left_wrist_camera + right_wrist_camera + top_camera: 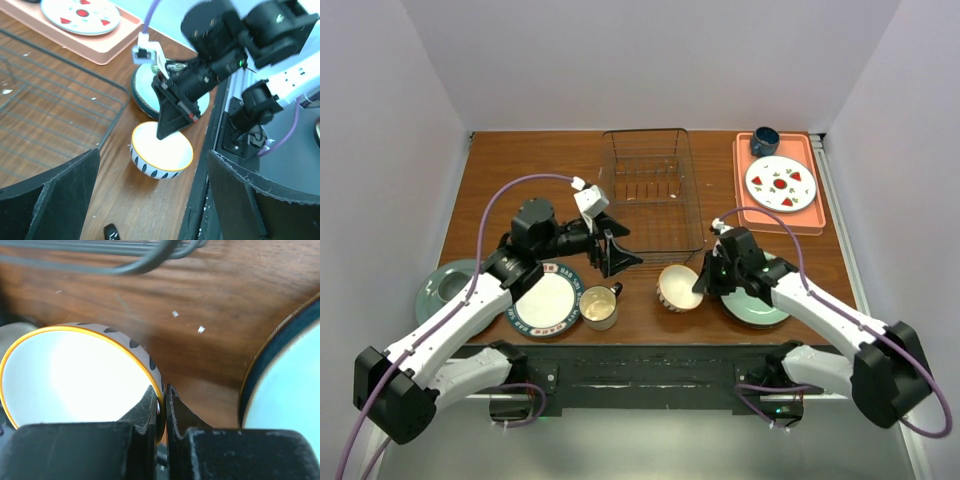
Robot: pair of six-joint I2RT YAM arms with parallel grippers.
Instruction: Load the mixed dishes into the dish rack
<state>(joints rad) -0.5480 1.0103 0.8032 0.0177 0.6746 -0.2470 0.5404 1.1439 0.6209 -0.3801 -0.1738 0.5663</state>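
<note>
I will grab the small bowl next with my left gripper by its rim facing the mug, so its base can enter the rack (650, 190).
The small striped bowl (678, 287) stands on the table in front of the dish rack (650, 190). My right gripper (703, 283) is shut on the bowl's right rim, one finger inside and one outside; the right wrist view shows the orange-edged rim of the bowl (75, 375) pinched by my right gripper (162, 395). My left gripper (617, 255) hangs open and empty to the bowl's left, at the rack's front left corner. The left wrist view has the bowl (161, 150) ahead. Left of the bowl are the cream mug (599, 305) and the blue-rimmed white plate (547, 302).
A pale green plate (755, 305) lies under my right arm, and another green dish (445, 285) sits at the far left. At the back right, a pink tray (810, 222) holds a strawberry-patterned plate (780, 183) and a dark blue cup (765, 140).
</note>
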